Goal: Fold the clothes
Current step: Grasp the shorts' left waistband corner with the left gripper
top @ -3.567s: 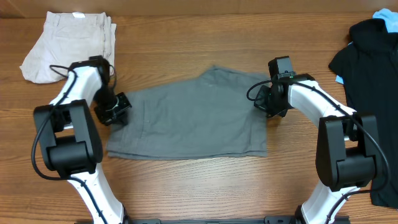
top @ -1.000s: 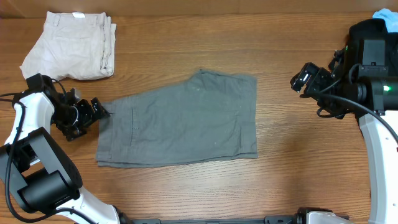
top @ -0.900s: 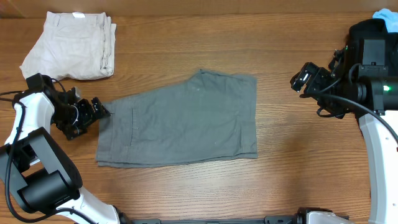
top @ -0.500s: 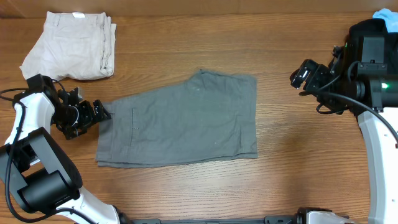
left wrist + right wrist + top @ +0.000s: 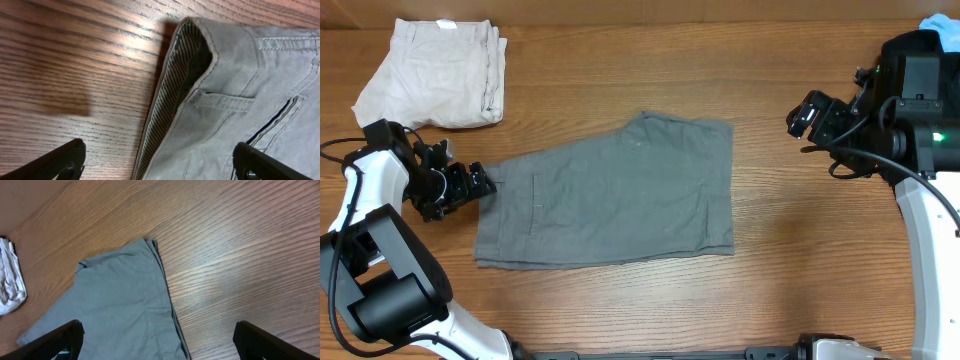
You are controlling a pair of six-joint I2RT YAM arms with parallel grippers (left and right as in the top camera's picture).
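Observation:
The grey shorts (image 5: pixel 610 195) should next be gripped by the waistband edge (image 5: pixel 490 194) with my left gripper, so the waistband end can fold over toward the shorts' hem.
The clothes, grey shorts (image 5: pixel 610 195), lie flat and folded in half on the wooden table, waistband end to the left. My left gripper (image 5: pixel 478 182) is open just at that waistband corner; in the left wrist view the striped waistband lining (image 5: pixel 170 100) and a pocket seam (image 5: pixel 220 97) sit between its spread fingertips (image 5: pixel 65 160). Up at the right, away from the cloth, my right gripper (image 5: pixel 810 112) is open and empty. Its wrist view looks down on the shorts' hem end (image 5: pixel 125 310) from a distance.
Folded cream-beige shorts (image 5: pixel 435 75) lie at the back left. A black shirt (image 5: pixel 920 50) with something blue (image 5: pixel 942 22) beside it sits at the back right, partly under the right arm. Bare wood (image 5: pixel 780 250) surrounds the grey shorts.
Since 3.6 s ago both grippers let go of the shorts and drew outward; the shorts lie a little further left. In the last second the left gripper crept slightly up and right; the right barely moved.

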